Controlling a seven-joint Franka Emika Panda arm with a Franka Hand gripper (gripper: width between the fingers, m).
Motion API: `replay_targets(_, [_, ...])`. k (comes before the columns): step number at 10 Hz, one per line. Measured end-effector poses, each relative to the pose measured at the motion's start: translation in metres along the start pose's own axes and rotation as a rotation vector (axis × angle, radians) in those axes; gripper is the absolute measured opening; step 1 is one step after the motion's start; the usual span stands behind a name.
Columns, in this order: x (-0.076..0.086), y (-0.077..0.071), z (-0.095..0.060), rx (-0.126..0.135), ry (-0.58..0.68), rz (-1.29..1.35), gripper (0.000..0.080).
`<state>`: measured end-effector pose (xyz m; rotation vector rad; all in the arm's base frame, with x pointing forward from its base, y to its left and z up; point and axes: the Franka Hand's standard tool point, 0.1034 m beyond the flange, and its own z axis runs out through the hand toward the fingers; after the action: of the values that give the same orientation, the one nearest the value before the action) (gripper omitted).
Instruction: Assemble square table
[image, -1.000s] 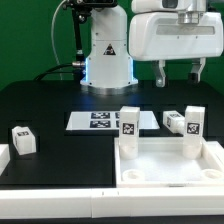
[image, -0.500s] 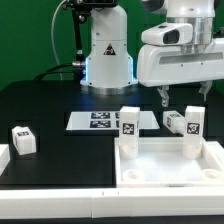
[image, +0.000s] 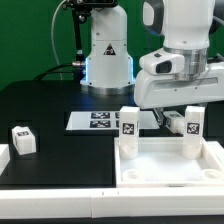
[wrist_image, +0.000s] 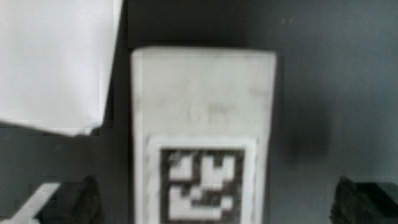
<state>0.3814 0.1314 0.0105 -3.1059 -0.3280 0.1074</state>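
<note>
In the wrist view my gripper's open fingers are low on both sides of the lying leg, so it is time to close on the leg next.
The white square tabletop (image: 168, 165) lies at the front of the exterior view's right. Two tagged white legs stand upright at its far corners (image: 128, 124) (image: 193, 124). A third leg (image: 175, 121) lies on the black table just behind the slab, between those two. My gripper (image: 174, 114) is open and hangs right over this lying leg, one finger on each side. In the wrist view the lying leg (wrist_image: 205, 120) fills the middle with its tag toward my gripper (wrist_image: 214, 205), and the dark fingertips (wrist_image: 63, 205) stand clear of its sides. A fourth leg (image: 22, 140) lies far off at the exterior view's left.
The marker board (image: 100, 120) lies behind the slab, to the left of the lying leg. A flat white corner (wrist_image: 54, 60) shows beside the leg in the wrist view. A plain white block (image: 3, 160) sits at the exterior view's left edge. The robot base (image: 107, 50) stands at the back.
My gripper has come almost straight down in the exterior view, from high at the upper right to just over the lying leg. The parts have not moved.
</note>
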Motion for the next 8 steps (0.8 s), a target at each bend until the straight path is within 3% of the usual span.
replay_targets(4, [-0.0005, -0.0008, 0.004, -0.001, -0.007, -0.005, 0.0626])
replay_targets(6, [-0.0005, -0.0007, 0.004, -0.001, -0.007, -0.037, 0.0289])
replay_targets(8, [-0.0006, 0.0002, -0.0022, 0.0, -0.017, -0.097, 0.0282])
